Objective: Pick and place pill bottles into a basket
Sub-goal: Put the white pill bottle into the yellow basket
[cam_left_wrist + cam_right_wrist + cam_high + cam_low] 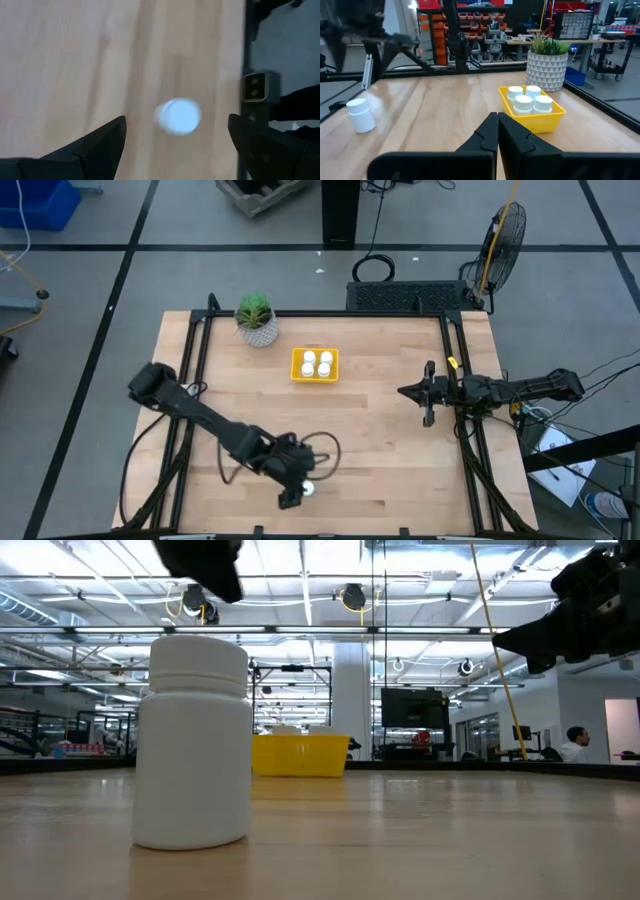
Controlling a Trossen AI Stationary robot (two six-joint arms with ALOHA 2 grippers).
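Note:
I will next grab the lone white pill bottle by its cap (181,114) with my left gripper, so that I can place it in the yellow basket.
One white pill bottle (309,488) stands upright on its base near the table's front edge; it also shows large in the low view (194,740) and from above in the left wrist view (177,116). My left gripper (293,492) hovers above it, open, fingers pointing down on either side of it, touching nothing. The yellow basket (315,366) sits at the far middle and holds several white bottles (529,99). My right gripper (421,391) is shut and empty at the right side of the table.
A white textured pot with a green plant (257,319) stands at the far left, next to the basket. Black frame rails run along the table's left (190,370) and right (462,380) sides. Bare wood lies between the basket and the lone bottle.

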